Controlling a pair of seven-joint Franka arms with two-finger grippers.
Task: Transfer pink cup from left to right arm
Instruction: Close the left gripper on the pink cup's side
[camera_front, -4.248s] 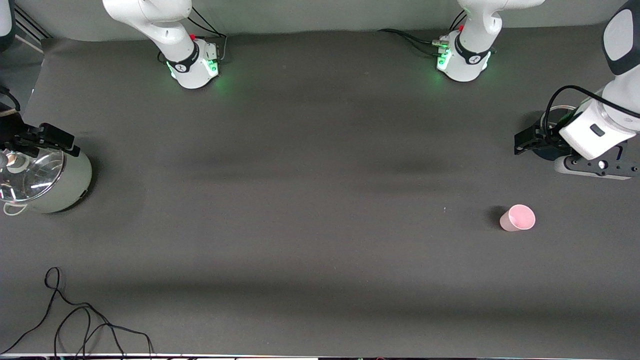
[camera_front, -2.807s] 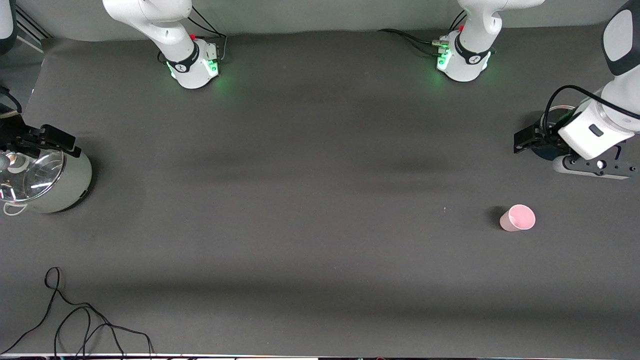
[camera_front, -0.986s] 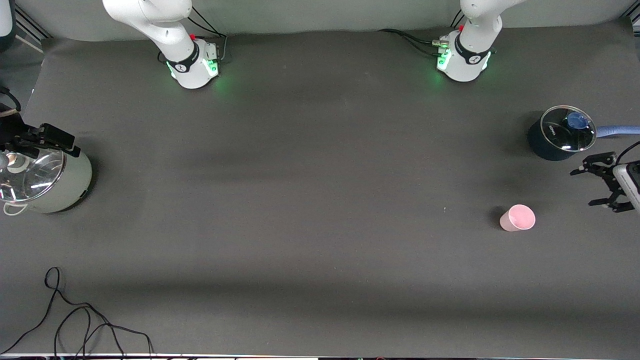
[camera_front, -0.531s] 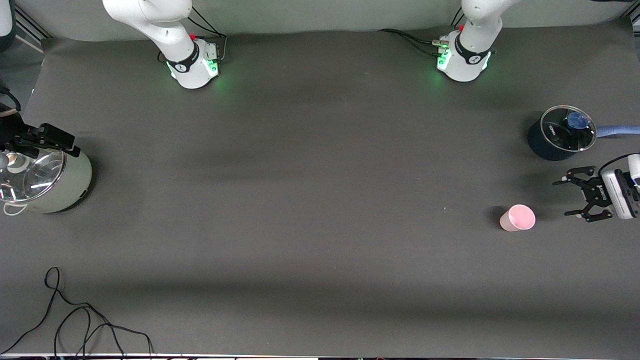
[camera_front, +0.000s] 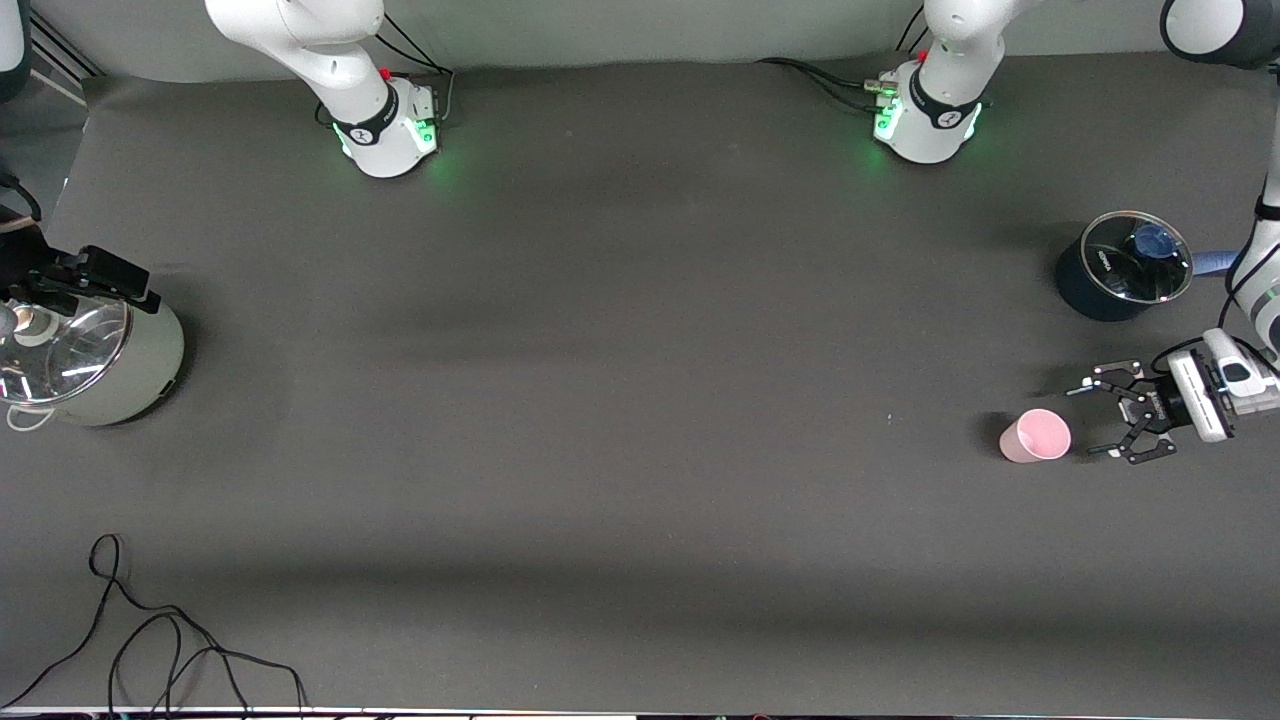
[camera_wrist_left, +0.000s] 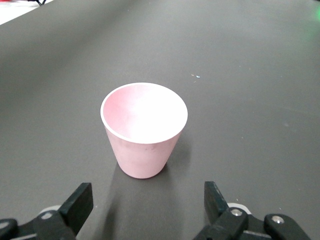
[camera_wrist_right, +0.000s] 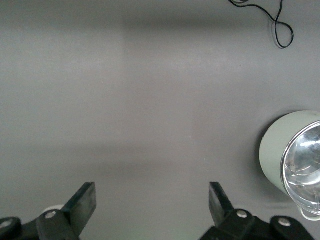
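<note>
The robot's left gripper will grab the pink cup (camera_front: 1035, 436) next by its body below the cup's rim (camera_front: 1029, 449). Then the robot will pass the cup to its right arm.
The pink cup (camera_front: 1035, 436) stands upright on the dark table toward the left arm's end. In the left wrist view it (camera_wrist_left: 144, 131) sits just ahead of the open fingers and not between them. My left gripper (camera_front: 1088, 420) is open and empty, low beside the cup and pointing at it, and its midpoint shows in its own view (camera_wrist_left: 147, 200). My right gripper (camera_front: 110, 280) waits open and empty above the table by the cream-white pot, and it shows in its own view (camera_wrist_right: 152, 200).
A cream-white pot with a glass lid (camera_front: 85, 360) stands at the right arm's end and also shows in the right wrist view (camera_wrist_right: 292, 160). A dark blue pot with a glass lid (camera_front: 1120, 265) stands farther from the camera than the cup. A black cable (camera_front: 150, 640) lies near the front edge.
My left arm has swung off the dark blue pot, uncovering it, and come down toward the cup with its gripper open. The cup and the right arm have not moved.
</note>
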